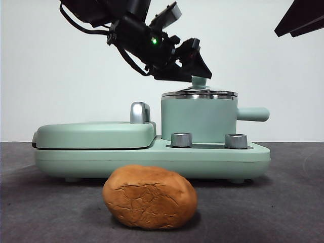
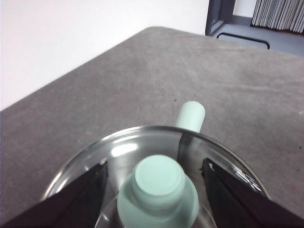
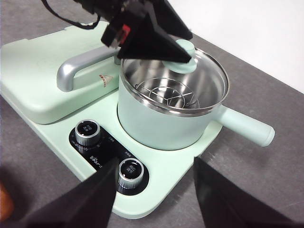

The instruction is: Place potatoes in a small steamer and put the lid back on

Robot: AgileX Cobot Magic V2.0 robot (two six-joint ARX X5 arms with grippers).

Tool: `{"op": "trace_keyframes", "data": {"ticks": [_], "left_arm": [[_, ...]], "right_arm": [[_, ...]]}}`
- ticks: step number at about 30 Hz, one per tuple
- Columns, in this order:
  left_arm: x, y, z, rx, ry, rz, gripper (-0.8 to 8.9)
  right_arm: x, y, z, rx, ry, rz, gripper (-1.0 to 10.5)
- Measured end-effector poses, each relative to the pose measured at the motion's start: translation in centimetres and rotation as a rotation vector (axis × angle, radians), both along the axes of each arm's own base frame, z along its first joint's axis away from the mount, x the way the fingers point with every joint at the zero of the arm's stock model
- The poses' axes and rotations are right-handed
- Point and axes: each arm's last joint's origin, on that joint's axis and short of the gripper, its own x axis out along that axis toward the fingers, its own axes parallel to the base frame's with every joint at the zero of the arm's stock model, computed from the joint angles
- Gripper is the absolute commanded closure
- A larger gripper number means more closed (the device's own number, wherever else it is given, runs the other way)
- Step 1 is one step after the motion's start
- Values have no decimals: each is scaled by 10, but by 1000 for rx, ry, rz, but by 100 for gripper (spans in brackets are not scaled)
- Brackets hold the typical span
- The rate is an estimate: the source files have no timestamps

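Observation:
The lid's glass disc is wider than the open fingers, so my left gripper should next grab the lid by its narrow green knob (image 1: 199, 82) (image 2: 158, 185).
The lid (image 1: 199, 93) rests on the small steamer (image 1: 199, 120), a mint-green pot on the cooker base. My left gripper (image 1: 196, 70) reaches down from the upper left to the lid's green knob (image 2: 159, 183). Its jaws are open, one on each side of the knob, with a gap to it. Through the glass a steel rack (image 3: 166, 95) shows inside the steamer (image 3: 161, 121). The bread roll (image 1: 150, 196) lies on the grey table in front of the cooker. My right gripper (image 3: 154, 199) hovers open and empty above the cooker's front edge; it shows as a black tip (image 1: 301, 17) at the top right.
Left of the steamer lies the flat mint-green griddle cover (image 1: 96, 134) with a steel handle (image 1: 140, 112). Two steel dials (image 1: 181, 139) (image 1: 236, 140) stand on the base in front of the pot. The steamer's side handle (image 1: 253, 114) points right.

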Motion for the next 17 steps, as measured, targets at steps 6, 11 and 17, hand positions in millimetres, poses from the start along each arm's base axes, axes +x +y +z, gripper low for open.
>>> {"op": "trace_keyframes", "data": {"ticks": [6, 11, 17], "left_arm": [[3, -2, -10, 15, 15, -1, 507], [3, -2, -10, 14, 10, -2, 563], [2, -4, -9, 12, 7, -6, 801]], "right_arm": [[0, 0, 0, 0, 0, 0, 697], [0, 0, 0, 0, 0, 0, 697], [0, 0, 0, 0, 0, 0, 697]]}}
